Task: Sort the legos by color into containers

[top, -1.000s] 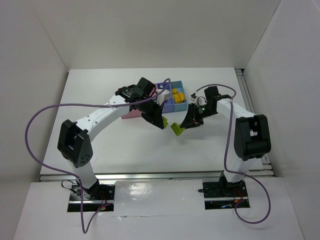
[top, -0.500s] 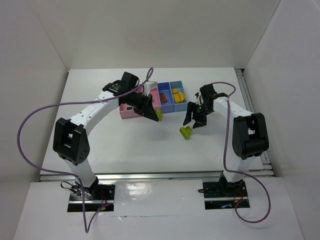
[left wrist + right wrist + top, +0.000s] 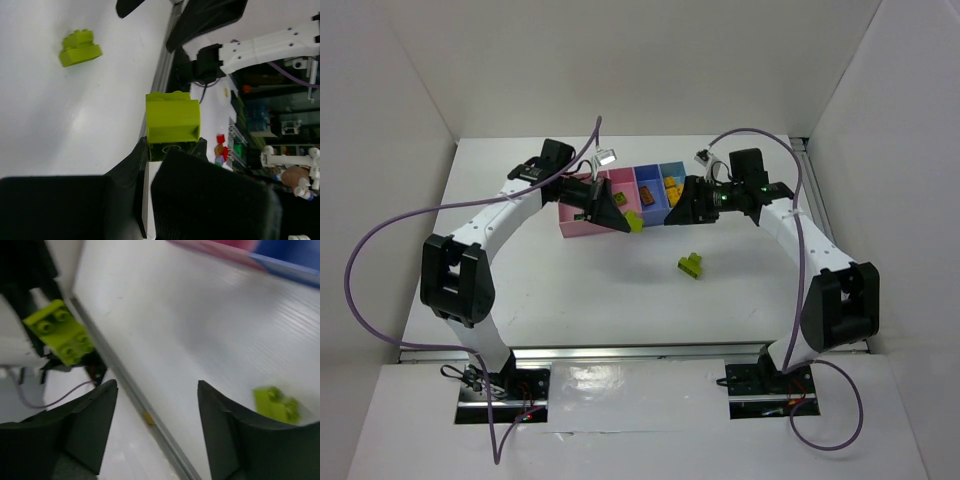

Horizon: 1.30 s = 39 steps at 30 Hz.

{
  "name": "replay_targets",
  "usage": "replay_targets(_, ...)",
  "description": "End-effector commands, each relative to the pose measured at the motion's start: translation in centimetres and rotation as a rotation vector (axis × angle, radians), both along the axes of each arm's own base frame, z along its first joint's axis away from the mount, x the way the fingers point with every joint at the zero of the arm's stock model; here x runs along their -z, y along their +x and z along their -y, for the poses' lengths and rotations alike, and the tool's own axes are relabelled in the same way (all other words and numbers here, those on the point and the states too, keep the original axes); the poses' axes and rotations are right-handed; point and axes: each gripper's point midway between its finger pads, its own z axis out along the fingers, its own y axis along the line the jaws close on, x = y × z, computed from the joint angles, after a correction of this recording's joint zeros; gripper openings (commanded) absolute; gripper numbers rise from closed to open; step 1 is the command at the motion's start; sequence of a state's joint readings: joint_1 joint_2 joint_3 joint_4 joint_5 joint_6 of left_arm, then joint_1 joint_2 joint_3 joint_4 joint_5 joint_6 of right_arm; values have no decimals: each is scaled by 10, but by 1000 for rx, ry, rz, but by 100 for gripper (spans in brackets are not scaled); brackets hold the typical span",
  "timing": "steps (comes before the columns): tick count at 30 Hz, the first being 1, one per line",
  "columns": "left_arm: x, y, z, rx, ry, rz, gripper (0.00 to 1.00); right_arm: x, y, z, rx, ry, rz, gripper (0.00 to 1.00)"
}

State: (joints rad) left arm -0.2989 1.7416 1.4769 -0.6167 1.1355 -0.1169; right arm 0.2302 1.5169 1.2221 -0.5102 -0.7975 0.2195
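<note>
The right gripper will next separate the lime green lego from the other lime green part held in the left gripper, so it should grab the lego by its exposed studded end (image 3: 635,221) (image 3: 59,331).
My left gripper (image 3: 625,220) is shut on a lime green lego with another lime green lego (image 3: 636,222) attached to it, just in front of the containers (image 3: 576,222); in the left wrist view the attached lime green lego (image 3: 172,122) sticks out beyond the black fingers (image 3: 131,167). A third lime lego (image 3: 692,265) lies loose on the white table (image 3: 80,47) (image 3: 275,402). My right gripper (image 3: 680,213) hangs open and holds nothing in front of the light blue bin (image 3: 678,207), its fingertips (image 3: 111,386) wide apart. The blue-purple bin (image 3: 648,210) holds an orange-brown lego (image 3: 648,197). Yellow legos (image 3: 671,185) lie in the light blue bin.
The bins stand in a row at the back middle of the table, pink ones on the left. White walls close in the table on three sides. A metal rail (image 3: 810,180) runs along the right edge. Purple cables (image 3: 380,250) loop from both arms.
My right gripper opened and let its lime lego drop on the table, then swung back and left toward the bins. My left gripper moved back and left with its lime green lego still held and the other lime lego still attached to it.
</note>
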Motion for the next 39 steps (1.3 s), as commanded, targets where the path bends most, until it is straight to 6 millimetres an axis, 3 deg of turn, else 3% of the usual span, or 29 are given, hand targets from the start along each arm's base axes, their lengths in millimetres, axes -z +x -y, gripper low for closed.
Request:
replay_targets(1, -38, -12, 7, 105, -158, 27, 0, -45, -18, -27, -201, 200, 113, 76)
replay_targets(4, -37, -11, 8, 110, -166, 14, 0, -62, -32, -45, -322, 281, 99, 83)
replay_targets(8, -43, -12, 8, 117, -181, 32, 0, -59, -29, -62, -378, 274, 104, 83)
replay_targets(10, -40, -14, 8, 116, -178, 22, 0, -76, -35, -74, -430, 338, 129, 82)
replay_targets(13, -41, -16, 7, 116, -178, 24, 0, -82, -39, -83, -481, 391, 122, 80)
replay_targets(17, -44, -19, 6, 118, -183, 41, 0, -82, -42, -91, -509, 401, 120, 72)
replay_targets(21, -44, -16, 3, 109, -183, 42, 0, -82, -41, -96, -512, 410, 112, 58)
replay_targets(22, -44, -16, 3, 109, -183, 42, 0, -82, -45, -99, -524, 411, 110, 50)
replay_targets(25, -43, -15, 3, 103, -176, 44, 0, -82, -43, -100, -516, 407, 112, 32)
replay_targets(26, -43, -15, 3, 103, -176, 44, 0, -78, -41, -100, -488, 390, 94, 22)
replay_targets(27, -39, -15, 3, 95, -166, 38, 0, -76, -37, -100, -473, 379, 109, 19)
replay_targets(29, -34, -7, -1, 56, -136, 48, 0, -63, -34, -94, -417, 344, 78, 17)
replay_targets(30, -32, -2, -7, 23, -122, 43, 0, -59, -20, -84, -342, 313, 82, 14)
replay_targets(33, -20, 15, -24, -71, -78, 23, 0, -46, -7, -69, -239, 256, 68, 14)
replay_targets(34, -23, 21, -29, -95, -76, 42, 0, -42, -6, -68, -232, 239, 68, 14)
replay_targets(39, 3, 49, -61, -277, 24, -22, 0, -35, 3, -64, -171, 187, 74, 14)
